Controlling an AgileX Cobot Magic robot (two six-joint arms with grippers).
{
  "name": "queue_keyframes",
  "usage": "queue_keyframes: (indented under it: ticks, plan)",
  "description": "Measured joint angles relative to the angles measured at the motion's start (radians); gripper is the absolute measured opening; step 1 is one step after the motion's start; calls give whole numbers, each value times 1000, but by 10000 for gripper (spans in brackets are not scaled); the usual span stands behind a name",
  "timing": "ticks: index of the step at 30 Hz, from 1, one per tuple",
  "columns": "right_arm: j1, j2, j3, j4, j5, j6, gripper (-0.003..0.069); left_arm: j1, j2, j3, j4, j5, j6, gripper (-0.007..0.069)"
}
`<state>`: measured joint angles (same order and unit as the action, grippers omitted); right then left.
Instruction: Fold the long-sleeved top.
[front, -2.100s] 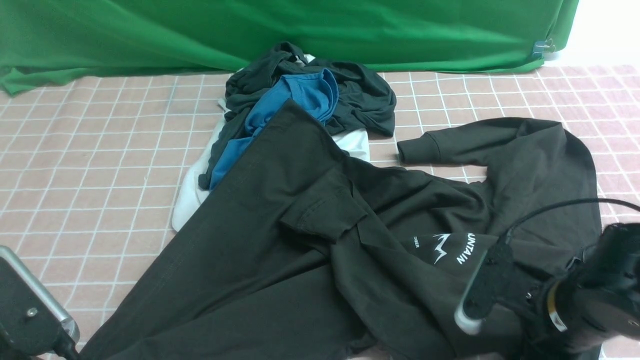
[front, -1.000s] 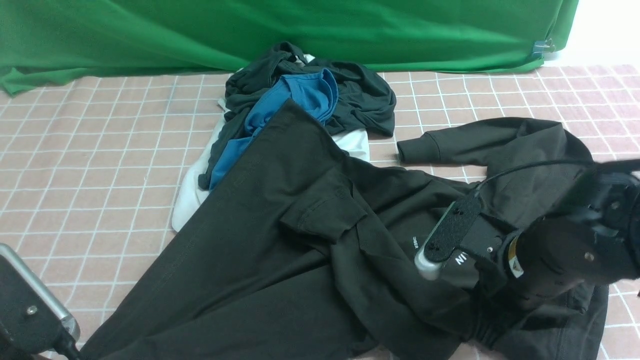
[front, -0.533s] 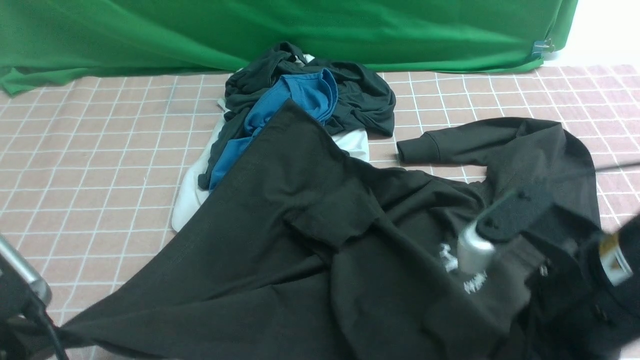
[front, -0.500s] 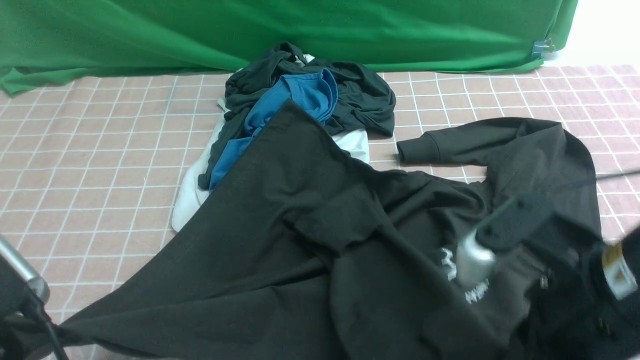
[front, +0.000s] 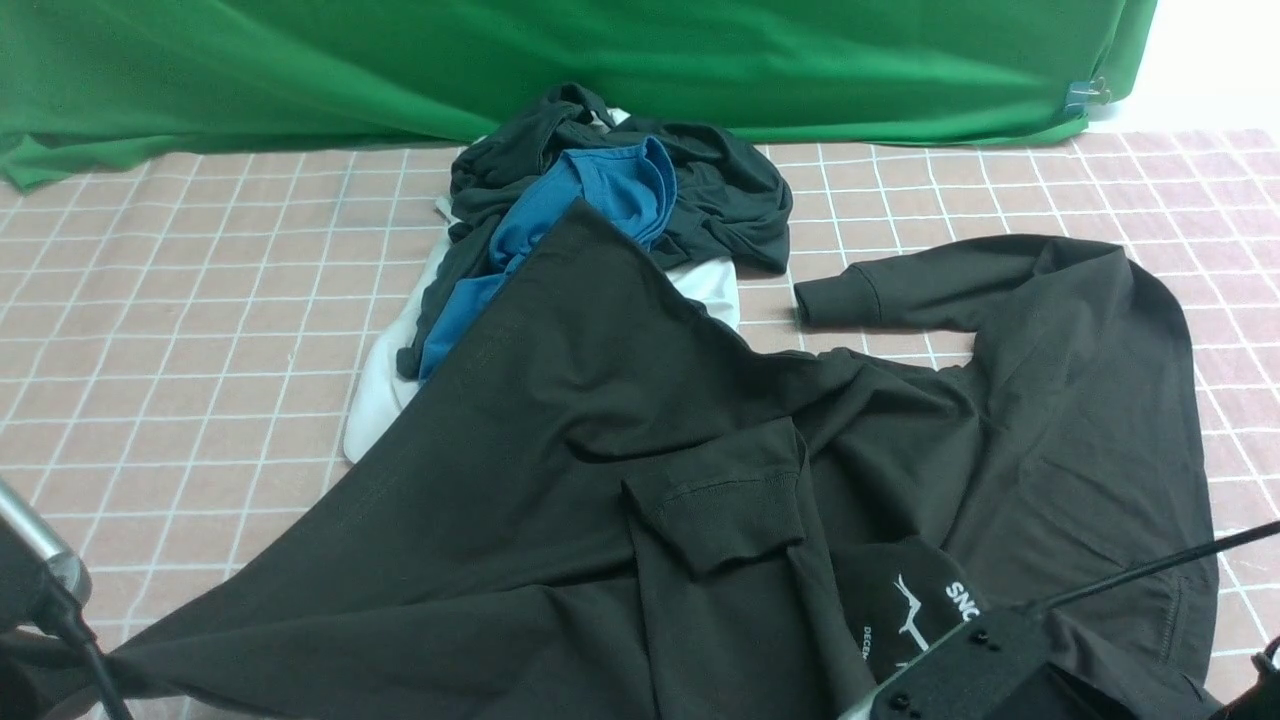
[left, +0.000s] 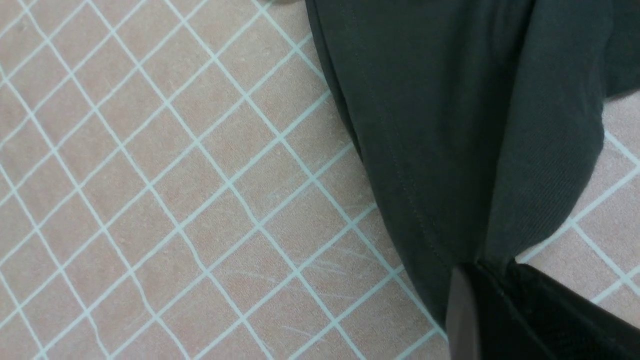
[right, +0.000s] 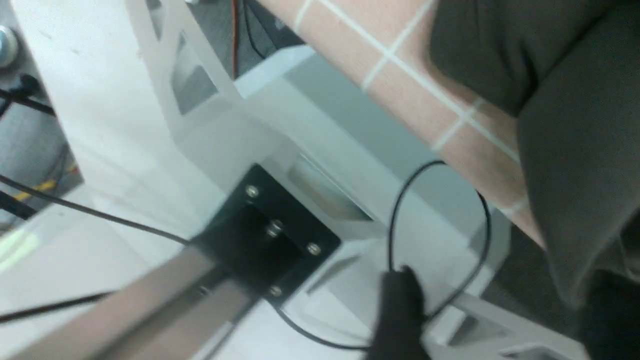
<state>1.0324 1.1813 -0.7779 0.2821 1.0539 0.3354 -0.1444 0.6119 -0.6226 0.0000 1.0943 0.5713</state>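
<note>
My right gripper should next pick up the long-sleeved top by the fold along its edge (right: 561, 258) to straighten it for folding.
The long-sleeved top (front: 600, 470) is a large black sweatshirt spread over the checked tablecloth (front: 180, 330). Its white logo (front: 915, 615) lies near the front edge. One cuffed sleeve (front: 860, 290) points left at the back right, and a folded cuff (front: 725, 505) lies on the middle. My left gripper (left: 492, 267) is shut on the hem (left: 450, 175), which is pulled taut to the near left corner (front: 125, 665). My right gripper (right: 505, 320) stands open beyond the table's near edge, and the top (right: 575, 150) hangs beside one of its fingers (right: 612, 320).
At the back centre lies a heap of clothes: a dark greenish-black garment (front: 720, 190), a blue T-shirt (front: 590, 205) and a white piece (front: 385, 390). A green backdrop (front: 600, 60) closes the far side. The robot's grey frame (right: 280, 130) and a black cable (right: 442, 240) are below the near edge.
The top's middle slid toward the near edge, its left corner stretched out to the lower left, and the logo and folded cuff came nearer. My right arm rose and moved to the frame's bottom and its jaws opened.
</note>
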Motion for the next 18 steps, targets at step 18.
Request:
queue_keyframes:
  ticks: [18]
  plan:
    - [-946,203,-80,-295,-194,7,569,0,0,0,-7,8,-7,33]
